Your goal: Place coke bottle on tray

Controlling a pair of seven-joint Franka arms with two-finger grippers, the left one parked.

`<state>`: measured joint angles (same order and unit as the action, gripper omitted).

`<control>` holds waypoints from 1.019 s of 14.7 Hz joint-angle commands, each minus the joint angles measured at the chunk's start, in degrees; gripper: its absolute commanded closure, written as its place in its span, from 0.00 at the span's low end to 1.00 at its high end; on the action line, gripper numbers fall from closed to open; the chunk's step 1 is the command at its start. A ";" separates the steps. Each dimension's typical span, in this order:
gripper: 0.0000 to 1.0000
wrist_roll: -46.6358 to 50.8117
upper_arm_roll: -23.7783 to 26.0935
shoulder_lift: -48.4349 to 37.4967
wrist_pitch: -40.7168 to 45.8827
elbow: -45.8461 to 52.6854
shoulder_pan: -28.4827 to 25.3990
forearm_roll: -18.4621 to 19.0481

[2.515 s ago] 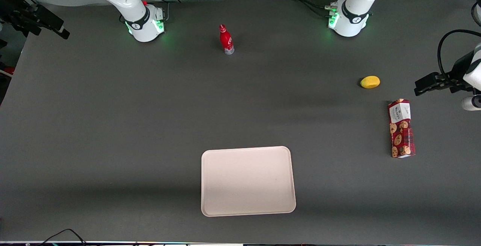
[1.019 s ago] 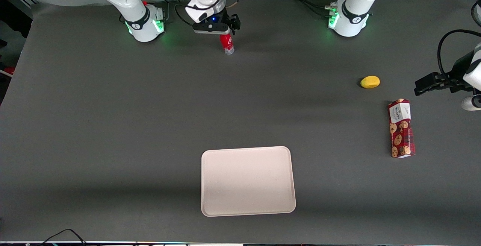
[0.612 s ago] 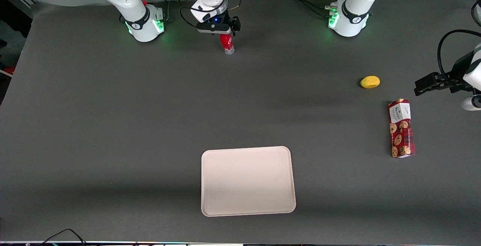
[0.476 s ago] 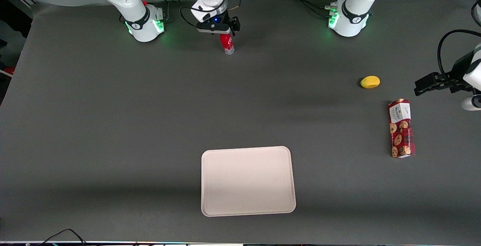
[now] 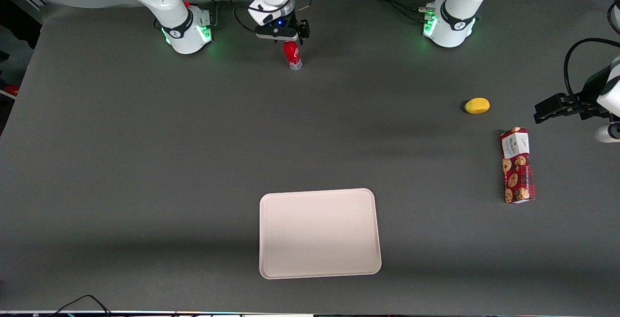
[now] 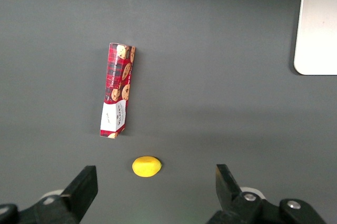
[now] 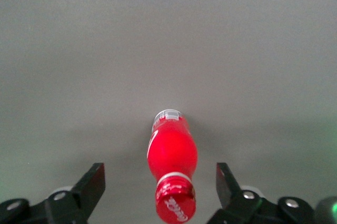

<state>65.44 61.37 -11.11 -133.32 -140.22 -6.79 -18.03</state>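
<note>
My gripper grabs the bottle by its neck (image 5: 289,44) next, to place it on the tray (image 5: 319,233).
The coke bottle (image 5: 292,56) stands upright on the grey table between the two arm bases, far from the front camera. It is slim and red, with a red cap and a silvery base, and shows from above in the right wrist view (image 7: 172,155). My gripper (image 5: 286,40) hangs directly over its cap. Its fingers (image 7: 89,187) are wide open, one on each side of the bottle's neck, not touching it. The tray (image 5: 319,233), pale beige-pink and bare, lies flat much nearer the front camera; its corner shows in the left wrist view (image 6: 316,29).
A yellow lemon-like fruit (image 5: 477,105) and a red patterned cookie box (image 5: 517,165) lie toward the parked arm's end of the table; both show in the left wrist view, the fruit (image 6: 146,166) and the box (image 6: 118,90).
2.5 s ago my gripper was at the far left edge of the front view; since then it has come in over the bottle, and in the last second it shifted slightly and settled over the cap. The bottle has not moved.
</note>
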 commanded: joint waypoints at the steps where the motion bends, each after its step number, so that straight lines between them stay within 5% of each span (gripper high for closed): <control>1: 0.21 1.18 0.50 -0.93 -1.06 -0.84 0.11 -1.31; 5: 0.49 1.09 0.76 -1.01 -1.15 -1.55 -1.29 -1.31; 9: 0.94 0.39 0.76 -1.01 -1.15 -1.55 -1.38 -1.31; 15: 1.00 -0.31 -2.12 -1.01 -0.27 1.95 -1.03 -1.05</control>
<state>65.60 61.49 -11.17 -133.87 -140.72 -7.61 -18.04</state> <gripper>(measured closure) 0.687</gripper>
